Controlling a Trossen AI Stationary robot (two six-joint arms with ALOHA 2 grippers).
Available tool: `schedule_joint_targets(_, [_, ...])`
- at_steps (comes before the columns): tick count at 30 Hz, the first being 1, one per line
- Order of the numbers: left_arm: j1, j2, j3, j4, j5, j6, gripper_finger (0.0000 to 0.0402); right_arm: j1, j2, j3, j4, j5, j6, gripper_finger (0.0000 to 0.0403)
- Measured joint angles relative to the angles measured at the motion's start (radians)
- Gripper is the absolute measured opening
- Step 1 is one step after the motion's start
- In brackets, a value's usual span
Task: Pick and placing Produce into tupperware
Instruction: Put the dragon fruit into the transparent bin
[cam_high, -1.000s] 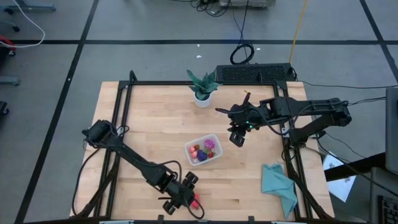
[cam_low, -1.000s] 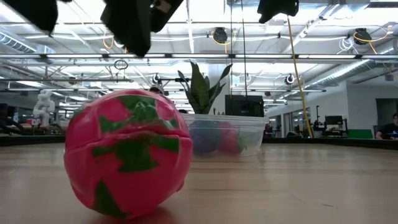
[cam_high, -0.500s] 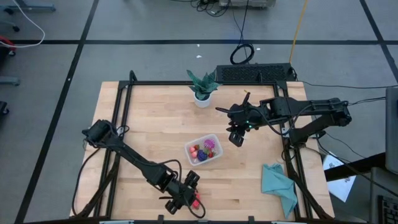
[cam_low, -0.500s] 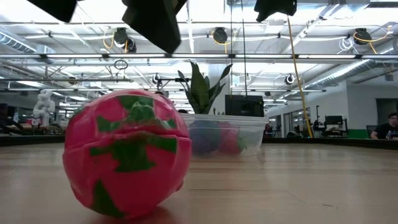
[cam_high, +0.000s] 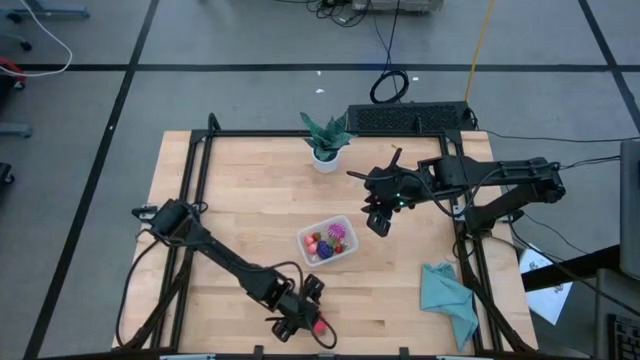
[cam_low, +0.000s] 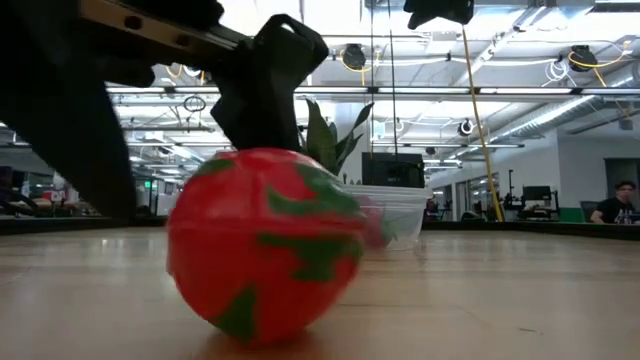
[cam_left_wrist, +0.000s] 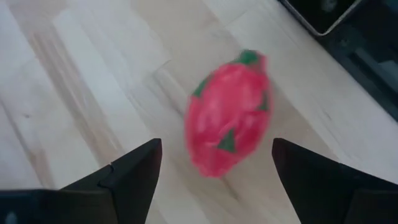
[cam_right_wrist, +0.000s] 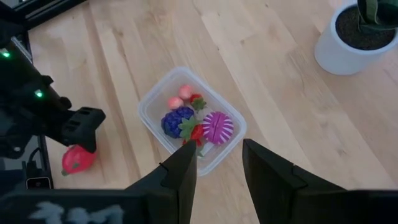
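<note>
My left gripper should go about 2 cm lower and about 3 cm across, toward the red fruit (cam_left_wrist: 228, 118), before it closes on the fruit, because its fingers are above the fruit and would miss it if they closed now.
A red toy fruit with green leaf marks (cam_left_wrist: 229, 121) lies on the bare wood near the table's near edge (cam_high: 318, 325) and fills the low view (cam_low: 265, 250). My left gripper (cam_left_wrist: 216, 148) is open and low over it, its fingers not yet around it. The clear tupperware (cam_high: 327, 241) sits mid-table holding several fruits, purple, pink and red (cam_right_wrist: 193, 121). My right gripper (cam_right_wrist: 217, 171) is open and hovers above the table, right of the container (cam_high: 380, 218). My left gripper comes at the red fruit slanting down from the table's left. Its fingers (cam_low: 272, 95) are close above the fruit, which rests on the table. I cannot tell whether either finger touches it.
A green potted plant in a white pot (cam_high: 326, 140) stands at the far edge. A teal cloth (cam_high: 450, 295) lies at the near right corner. The black frame rail (cam_left_wrist: 336, 25) runs just beyond the fruit along the near edge. Bare wood lies left of the container.
My left gripper has come down toward the red fruit until its fingers are close above it. The fruit has rolled a little toward the table's right and turned, showing a different face. My right arm has kept still.
</note>
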Motion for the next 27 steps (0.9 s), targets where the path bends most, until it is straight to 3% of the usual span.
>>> schedule_joint_targets(27, [0.008,0.03,0.0,0.083,0.054,-0.02,0.0312,0.0,0.0,0.0,0.012,0.0,-0.004,0.0121])
